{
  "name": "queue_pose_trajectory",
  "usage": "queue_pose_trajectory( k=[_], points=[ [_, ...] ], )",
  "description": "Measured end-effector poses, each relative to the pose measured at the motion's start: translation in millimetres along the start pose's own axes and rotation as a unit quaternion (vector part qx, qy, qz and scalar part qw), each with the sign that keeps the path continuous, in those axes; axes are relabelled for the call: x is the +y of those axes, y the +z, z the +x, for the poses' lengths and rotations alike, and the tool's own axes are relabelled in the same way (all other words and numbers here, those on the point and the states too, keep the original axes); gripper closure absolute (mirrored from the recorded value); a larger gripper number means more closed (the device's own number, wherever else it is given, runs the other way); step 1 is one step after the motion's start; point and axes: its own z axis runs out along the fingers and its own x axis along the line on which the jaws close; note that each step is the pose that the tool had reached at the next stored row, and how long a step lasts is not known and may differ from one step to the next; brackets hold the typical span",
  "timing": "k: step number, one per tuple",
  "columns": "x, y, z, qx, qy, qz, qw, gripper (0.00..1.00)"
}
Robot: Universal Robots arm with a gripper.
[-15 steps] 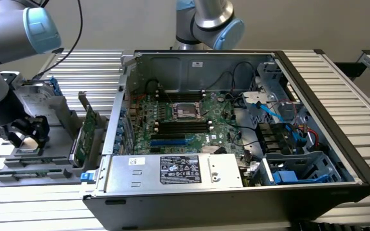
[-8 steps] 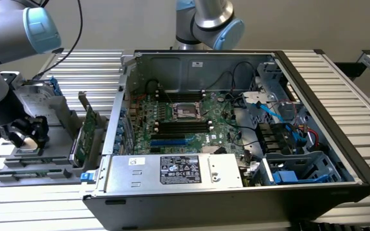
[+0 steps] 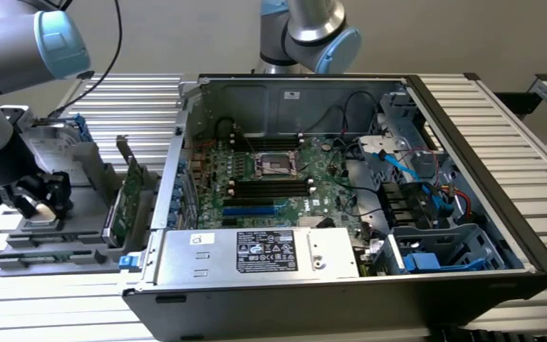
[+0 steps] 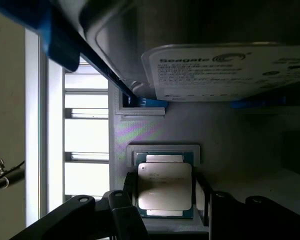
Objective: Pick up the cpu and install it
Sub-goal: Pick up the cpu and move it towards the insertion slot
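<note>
The holder's raised rim wraps the far end of the cpu, so my gripper, already closed on the cpu's exposed side edges, should lift it up out of the holder next.
The cpu, a flat square chip with a dull silver top, lies in a recess of a grey parts holder. My gripper is lowered over it, with one black finger on each side of the chip, closed on its edges. In the exterior view the gripper hangs over the holder at that view's left, beside the open computer case. On the green motherboard inside the case the cpu socket stands open.
A label-covered silver hard drive in a blue frame stands in the holder just beyond the chip. A long green circuit card stands upright between the holder and the case. A second robot arm rises behind the case. Cables and drive bays fill the case's side at the exterior view's right.
</note>
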Motion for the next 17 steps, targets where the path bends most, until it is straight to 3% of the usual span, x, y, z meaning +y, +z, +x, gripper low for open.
queue_pose_trajectory(
  k=[9, 17],
  points=[
    [0.7, -15.0, 0.7, 0.0002, 0.0, 0.0001, 1.0, 0.45],
    [2.4, -47.8, 1.8, 0.0011, 0.0, 0.0002, 1.0, 0.45]
  ],
)
